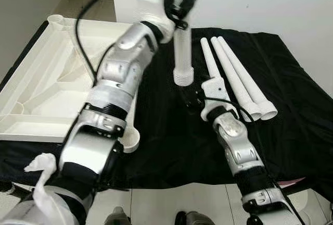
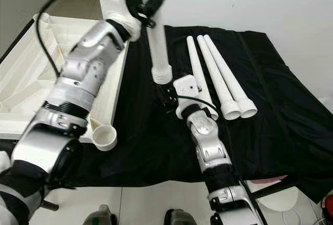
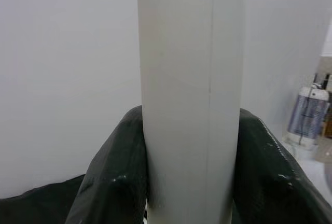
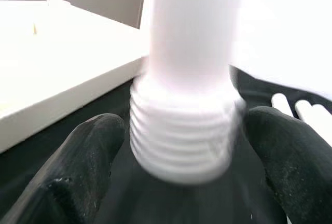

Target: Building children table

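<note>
My right gripper grabs the long white table leg by its free-hanging threaded end (image 1: 183,73) (image 4: 184,125) next, as my left gripper stays shut around the leg's upper part.
My left gripper (image 1: 179,9) is raised above the table and shut on a white table leg (image 1: 183,53). The leg hangs upright with its threaded end (image 4: 181,136) pointing down over the black cloth. In the left wrist view the leg (image 3: 189,105) sits tight between both fingers (image 3: 114,182). My right gripper (image 1: 191,97) is open just below, one finger (image 4: 83,167) on each side of the thread and slightly apart from it. The white table top (image 1: 52,79) lies upside down at the left. A round leg socket (image 1: 130,140) shows at its near corner. Three more legs (image 1: 237,79) lie side by side on the right.
A black cloth (image 1: 291,110) covers the work surface, and its front edge drops to a pale floor near my feet. A white wall stands close behind. A bottle (image 3: 308,115) stands off to one side in the left wrist view.
</note>
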Robot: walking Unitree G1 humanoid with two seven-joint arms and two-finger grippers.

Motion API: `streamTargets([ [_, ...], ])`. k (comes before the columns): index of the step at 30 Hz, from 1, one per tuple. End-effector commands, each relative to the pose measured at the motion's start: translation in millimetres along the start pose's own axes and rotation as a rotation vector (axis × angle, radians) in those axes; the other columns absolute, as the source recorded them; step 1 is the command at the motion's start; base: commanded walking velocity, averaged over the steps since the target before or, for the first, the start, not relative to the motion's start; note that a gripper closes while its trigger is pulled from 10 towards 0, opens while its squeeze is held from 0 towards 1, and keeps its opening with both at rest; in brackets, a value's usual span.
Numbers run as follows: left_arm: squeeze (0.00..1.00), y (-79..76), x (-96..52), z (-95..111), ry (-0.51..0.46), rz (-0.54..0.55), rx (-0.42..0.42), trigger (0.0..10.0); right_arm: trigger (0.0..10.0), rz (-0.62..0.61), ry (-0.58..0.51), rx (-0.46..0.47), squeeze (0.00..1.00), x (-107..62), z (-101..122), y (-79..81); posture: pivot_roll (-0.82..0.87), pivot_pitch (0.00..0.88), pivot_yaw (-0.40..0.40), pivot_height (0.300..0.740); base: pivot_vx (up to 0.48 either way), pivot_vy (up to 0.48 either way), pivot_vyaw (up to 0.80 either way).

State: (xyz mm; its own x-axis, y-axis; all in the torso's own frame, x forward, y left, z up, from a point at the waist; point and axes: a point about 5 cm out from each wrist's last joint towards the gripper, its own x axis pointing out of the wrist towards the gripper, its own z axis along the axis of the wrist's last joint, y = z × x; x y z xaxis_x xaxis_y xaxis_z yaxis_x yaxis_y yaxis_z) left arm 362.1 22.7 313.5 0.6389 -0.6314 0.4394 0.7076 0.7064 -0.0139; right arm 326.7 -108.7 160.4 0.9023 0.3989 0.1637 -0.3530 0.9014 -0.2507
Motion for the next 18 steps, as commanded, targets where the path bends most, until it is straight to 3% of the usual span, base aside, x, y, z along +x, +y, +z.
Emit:
streamTargets([
  [1,0.0,-10.1,1.4,0.2,-0.019,-0.02,0.024,10.0,10.0,0.022,0.011,-0.015,0.0,4.5,2.3,1.8,0.06,0.0,-0.031,0.74,0.0,0.0,0.0],
  [4,0.0,-25.5,3.5,-5.6,-0.018,-0.044,0.007,10.0,10.0,0.013,-0.003,-0.031,0.0,14.2,9.1,-1.6,0.07,0.0,-0.03,0.74,0.0,0.0,0.0],
  [17,0.0,-52.1,1.9,-16.2,-0.011,-0.099,-0.004,10.0,10.0,-0.047,-0.014,0.003,0.0,27.9,20.3,-12.5,0.07,0.0,-0.03,0.74,0.0,0.0,0.0],
  [18,0.0,-54.3,1.7,-16.5,-0.013,-0.103,-0.001,10.0,8.9,-0.05,-0.011,0.01,0.0,27.5,19.9,-13.0,0.07,0.0,-0.03,0.74,0.0,0.0,0.0],
])
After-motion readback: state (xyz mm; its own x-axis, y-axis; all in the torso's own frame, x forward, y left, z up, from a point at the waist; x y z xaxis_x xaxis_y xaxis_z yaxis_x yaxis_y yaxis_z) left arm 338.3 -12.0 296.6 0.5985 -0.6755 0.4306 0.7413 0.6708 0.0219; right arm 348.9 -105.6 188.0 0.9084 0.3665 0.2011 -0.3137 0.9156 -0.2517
